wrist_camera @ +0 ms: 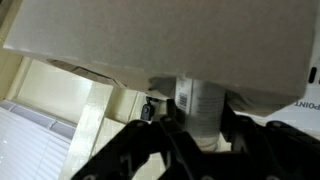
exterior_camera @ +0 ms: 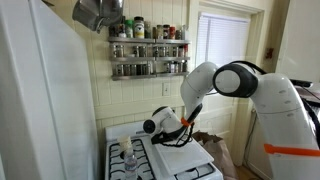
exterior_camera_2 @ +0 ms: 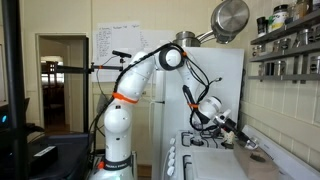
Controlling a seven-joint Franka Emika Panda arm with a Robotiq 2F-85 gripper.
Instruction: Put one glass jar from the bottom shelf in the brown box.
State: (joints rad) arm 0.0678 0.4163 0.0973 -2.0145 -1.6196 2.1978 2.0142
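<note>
The glass jar's lower end (wrist_camera: 202, 92) meets the brown box's surface, within its edges, so my gripper should release the jar to rest there.
In the wrist view my gripper (wrist_camera: 200, 130) is shut on a small clear glass jar (wrist_camera: 198, 100) with a barcode label, held between the two dark fingers. A broad tan-brown surface, the brown box (wrist_camera: 150, 35), fills the top of that view and the jar's far end reaches it. In both exterior views the gripper (exterior_camera: 188, 121) (exterior_camera_2: 237, 134) is low over the back of the stove. The dark spice rack hangs on the wall above, and its bottom shelf (exterior_camera: 148, 72) (exterior_camera_2: 290, 73) holds several more jars. The held jar is small but clear to see in exterior view 2, at the top of the brown box.
The white stove (exterior_camera: 165, 165) has a flat white board (exterior_camera: 185, 157) on it and a clear bottle (exterior_camera: 127, 152) at its front left. A crumpled brown paper bag (exterior_camera: 221, 152) stands beside the stove. A steel pot (exterior_camera_2: 231, 17) hangs overhead. A white fridge (exterior_camera: 40, 100) is next to the stove.
</note>
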